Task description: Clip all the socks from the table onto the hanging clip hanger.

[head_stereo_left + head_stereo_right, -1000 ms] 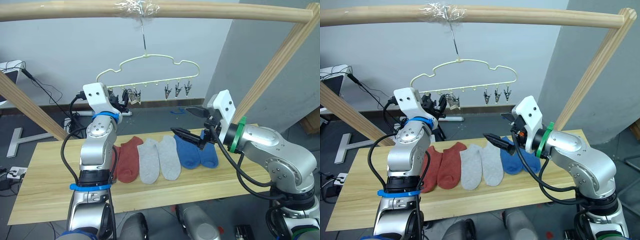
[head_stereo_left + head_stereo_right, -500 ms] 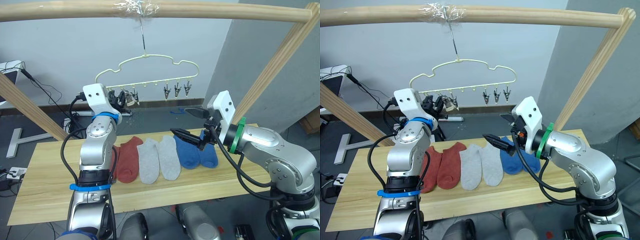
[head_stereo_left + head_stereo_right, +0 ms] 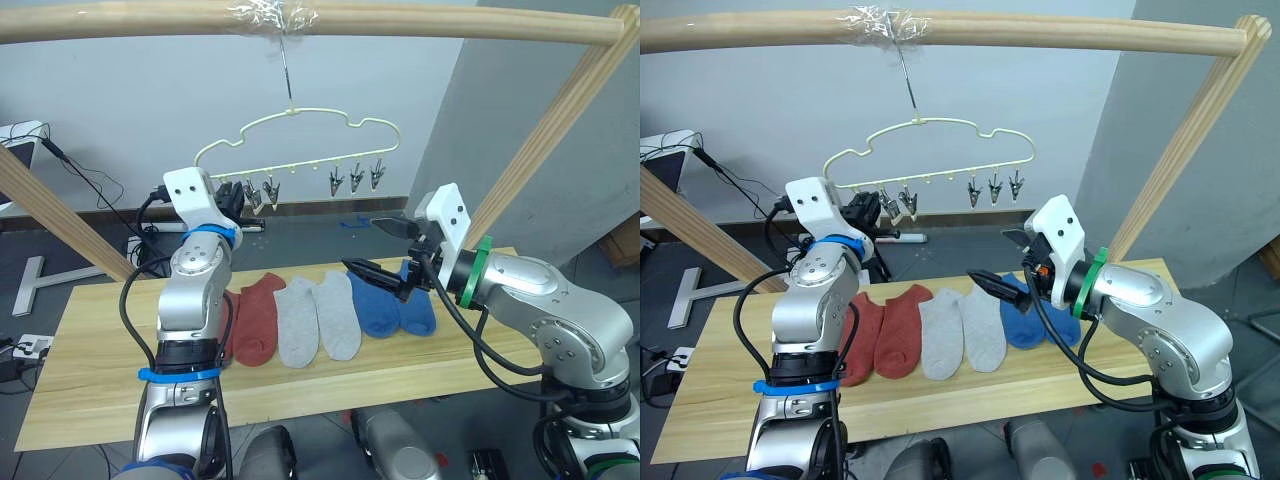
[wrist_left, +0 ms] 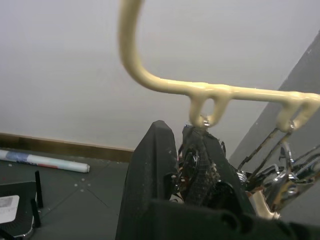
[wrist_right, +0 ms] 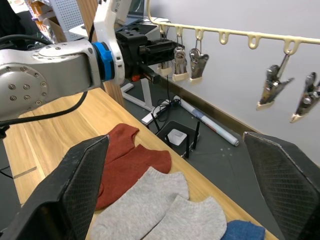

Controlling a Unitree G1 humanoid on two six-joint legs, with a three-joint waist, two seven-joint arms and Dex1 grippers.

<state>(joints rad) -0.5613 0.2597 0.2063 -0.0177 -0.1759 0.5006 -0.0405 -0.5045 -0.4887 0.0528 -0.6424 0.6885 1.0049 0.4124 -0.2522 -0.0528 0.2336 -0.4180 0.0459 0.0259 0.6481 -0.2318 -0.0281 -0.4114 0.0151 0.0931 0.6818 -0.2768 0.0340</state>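
Note:
The rightmost blue sock can hang from the clip hanger once the robot's right gripper grabs it by its cuff, which comes next.
Six socks lie side by side on the table (image 3: pixel 90 350): two rust-red socks (image 3: pixel 260 315), partly behind my left arm, two grey socks (image 3: pixel 318 318) and two blue socks (image 3: pixel 392 305). Above them, the pale yellow clip hanger (image 3: pixel 300 125) hangs from the top pole. My left gripper (image 3: pixel 233 192) is raised to the hanger's left end. In the left wrist view its fingers (image 4: pixel 157 165) are shut on a silver clip (image 4: pixel 194 160) under a hanger loop. My right gripper (image 3: pixel 386 250) hovers wide open and empty just above the blue socks.
A wooden frame surrounds the table: a top pole (image 3: pixel 420 20), a slanted right pole (image 3: pixel 555 135) and a slanted left pole (image 3: pixel 45 205). Three free clips (image 3: pixel 355 178) hang right of the hanger's middle. Cables and a white stand (image 3: pixel 40 270) lie on the floor behind.
The hanger has swung slightly, and the clips near my left gripper have moved a little to the left and hang straighter. My right arm has stayed still.

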